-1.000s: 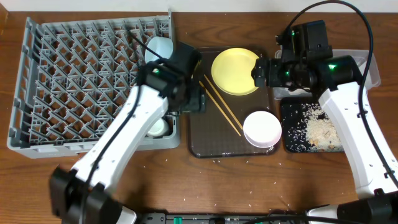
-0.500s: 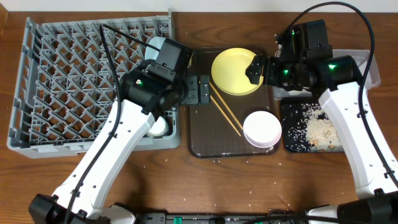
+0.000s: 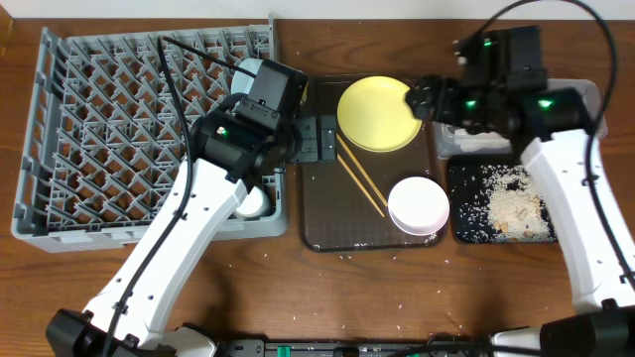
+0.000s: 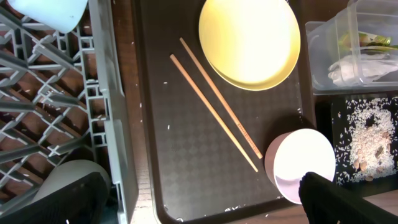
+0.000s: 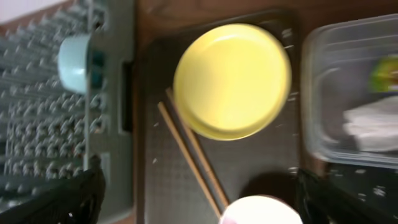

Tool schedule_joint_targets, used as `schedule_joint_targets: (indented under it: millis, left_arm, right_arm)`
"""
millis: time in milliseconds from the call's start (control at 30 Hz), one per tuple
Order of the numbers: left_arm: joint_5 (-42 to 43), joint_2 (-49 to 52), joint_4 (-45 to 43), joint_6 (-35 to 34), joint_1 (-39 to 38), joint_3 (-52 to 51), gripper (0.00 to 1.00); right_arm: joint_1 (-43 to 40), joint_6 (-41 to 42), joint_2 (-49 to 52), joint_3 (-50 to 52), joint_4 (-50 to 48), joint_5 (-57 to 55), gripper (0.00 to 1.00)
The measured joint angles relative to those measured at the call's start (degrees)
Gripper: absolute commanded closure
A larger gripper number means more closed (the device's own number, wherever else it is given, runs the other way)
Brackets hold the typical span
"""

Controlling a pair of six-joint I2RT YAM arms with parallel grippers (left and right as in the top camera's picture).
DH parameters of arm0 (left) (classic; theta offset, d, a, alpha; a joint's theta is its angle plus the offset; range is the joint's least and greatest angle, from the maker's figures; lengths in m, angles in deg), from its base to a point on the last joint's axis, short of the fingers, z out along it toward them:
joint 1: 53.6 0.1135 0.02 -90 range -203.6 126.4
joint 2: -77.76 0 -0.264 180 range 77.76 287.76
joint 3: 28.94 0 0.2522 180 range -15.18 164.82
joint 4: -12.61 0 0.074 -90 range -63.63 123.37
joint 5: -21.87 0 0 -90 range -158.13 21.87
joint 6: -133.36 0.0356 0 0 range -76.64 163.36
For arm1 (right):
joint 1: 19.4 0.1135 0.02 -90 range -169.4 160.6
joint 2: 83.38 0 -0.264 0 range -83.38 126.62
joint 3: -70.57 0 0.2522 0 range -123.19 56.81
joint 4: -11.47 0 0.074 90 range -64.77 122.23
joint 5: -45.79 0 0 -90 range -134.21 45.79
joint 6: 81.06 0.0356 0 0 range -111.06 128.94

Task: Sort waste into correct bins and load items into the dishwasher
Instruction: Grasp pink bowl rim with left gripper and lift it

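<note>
The white bowl needs to be loaded tilted into the rack [image 3: 119, 129]. My left gripper will next grab the bowl by its rim on the chopsticks' side [image 3: 392, 202].
The yellow plate [image 3: 375, 114], the chopsticks [image 3: 359, 178] and the white bowl [image 3: 418, 205] lie on the dark brown tray [image 3: 327, 233]. The light blue bowl [image 3: 248, 73] and the small white cup [image 3: 250, 204] sit at the right edge of the grey dish rack [image 3: 119, 129]. My left gripper [image 3: 316, 141] is open and empty over the tray's left edge, left of the chopsticks [image 4: 217, 106]. My right gripper [image 3: 422, 99] is open and empty at the plate's right rim. The clear tub [image 4: 323, 56] holds the yellow-green wrapper [image 4: 365, 41] and the white wrapper [image 4: 357, 68].
The black tray [image 3: 466, 213] with scattered rice scraps [image 3: 511, 203] sits right of the brown tray, below the tub. A few rice grains lie on the wooden table near the front edge. The right arm covers most of the tub from above.
My left arm drew up along the rack's right edge, then held still. My right gripper moved a little right and back, from over the plate's right side to its rim.
</note>
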Motion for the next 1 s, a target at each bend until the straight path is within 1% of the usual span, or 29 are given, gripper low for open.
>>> schedule_joint_targets:
  millis: [167,267,400,467,600,767,900,1000]
  left_arm:
    - [-0.1,0.2,-0.1,-2.3,-0.8,0.0,0.06]
    - [0.0,2.2,-1.2,-3.6,-3.4,0.0,0.06]
    - [0.6,8.2,-4.0,-4.1,-8.9,0.0,0.07]
    - [1.7,12.7,-6.6,-4.5,-11.8,0.0,0.09]
    - [4.3,19.6,-10.7,-5.1,-15.1,0.0,0.10]
    - [8.3,26.7,-16.1,-5.1,-15.8,0.0,0.11]
    - [11.7,30.4,-17.7,-5.0,-15.8,0.0,0.23]
    - [13.2,31.5,-19.0,-5.0,-15.8,0.0,0.23]
  right_arm:
    - [-9.7,0.0,-5.4,0.0,1.8,-0.3,0.01]
    - [-15.0,1.1,-8.8,0.0,3.9,-2.2,0.01]
    - [-22.1,3.0,-9.9,0.0,7.3,-5.2,0.01]
    - [-24.5,3.5,-9.9,0.0,8.0,-5.9,0.01]
    - [-27.0,4.0,-9.9,0.0,8.4,-6.6,0.01]
    - [-27.0,4.0,-9.9,0.0,9.1,-6.6,0.01]
    - [-27.0,4.0,-9.9,0.0,9.1,-6.6,0.01]
    - [-27.0,4.0,-9.9,0.0,9.1,-6.6,0.01]
